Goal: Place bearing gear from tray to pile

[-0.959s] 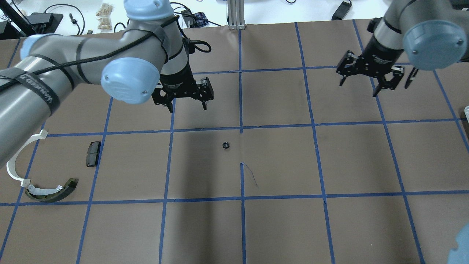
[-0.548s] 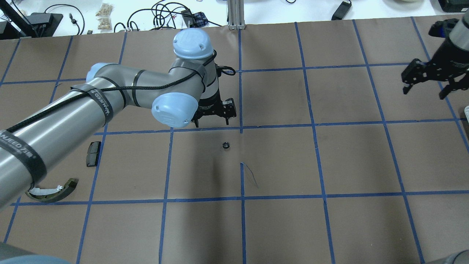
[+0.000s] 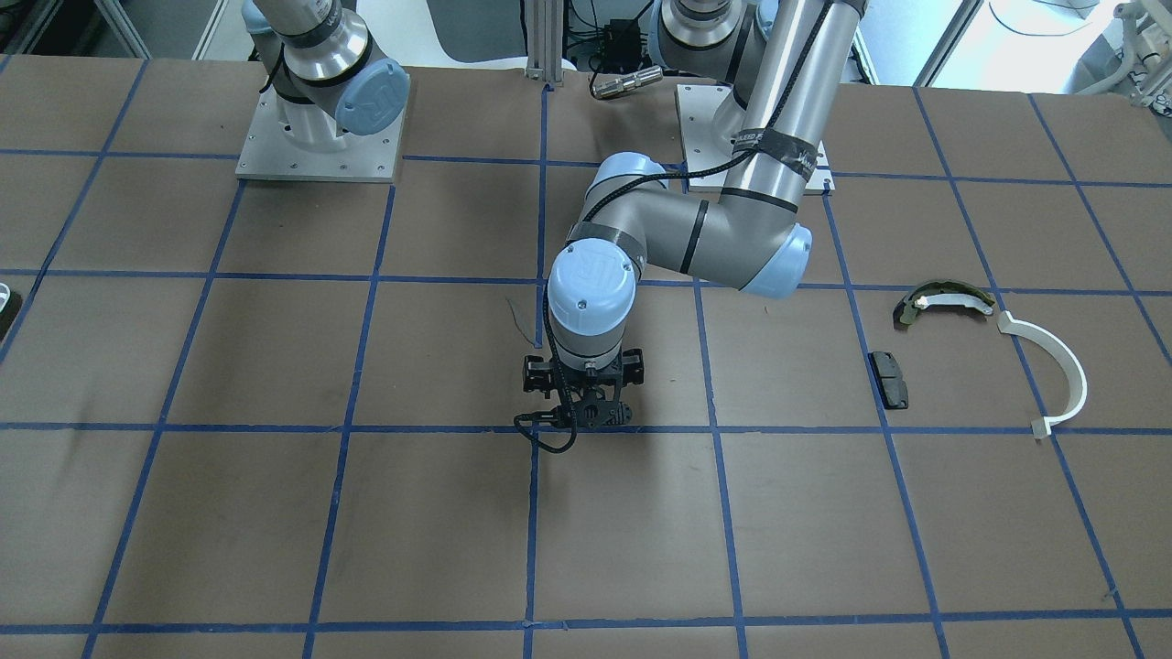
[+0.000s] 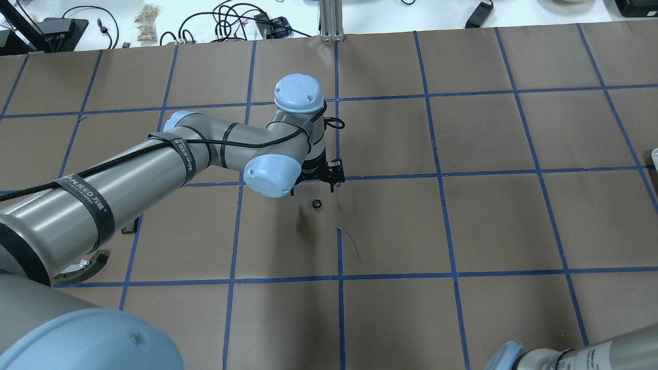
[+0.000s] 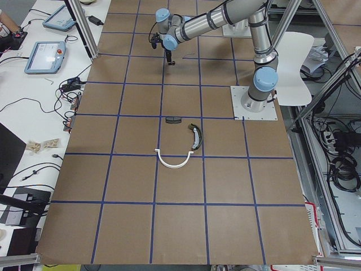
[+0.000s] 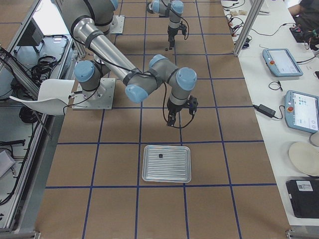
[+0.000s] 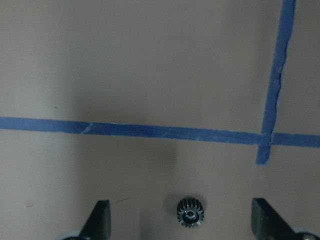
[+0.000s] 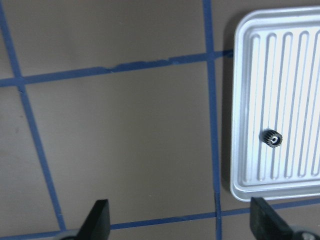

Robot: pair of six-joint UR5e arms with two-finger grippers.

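Note:
I need to add the small black bearing gear to the pile, so I should grab it by its toothed rim (image 7: 181, 212) with my left gripper next.
A small black bearing gear (image 4: 317, 203) lies on the brown table, apart from the pile. My left gripper (image 4: 313, 184) hangs open just behind it. In the left wrist view the gear (image 7: 190, 213) sits between the spread fingertips (image 7: 101, 212). The pile lies far off: olive-and-white brake shoe (image 3: 943, 297), white strip (image 3: 1053, 366), black pad (image 3: 889, 379). My right gripper (image 6: 172, 118) is open and empty beside the metal tray (image 8: 295, 60), which holds another gear (image 8: 272, 138).
The table is brown paper with a blue tape grid (image 4: 441, 176). In the overhead view my left arm covers most of the pile; only the brake shoe's end (image 4: 85, 264) and a corner of the black pad show. Cables and tablets lie beyond the far edge (image 4: 226, 20).
My left arm has swung right and down until its open gripper is at the gear. My right gripper has left the overhead view toward the right. The gear has not moved.

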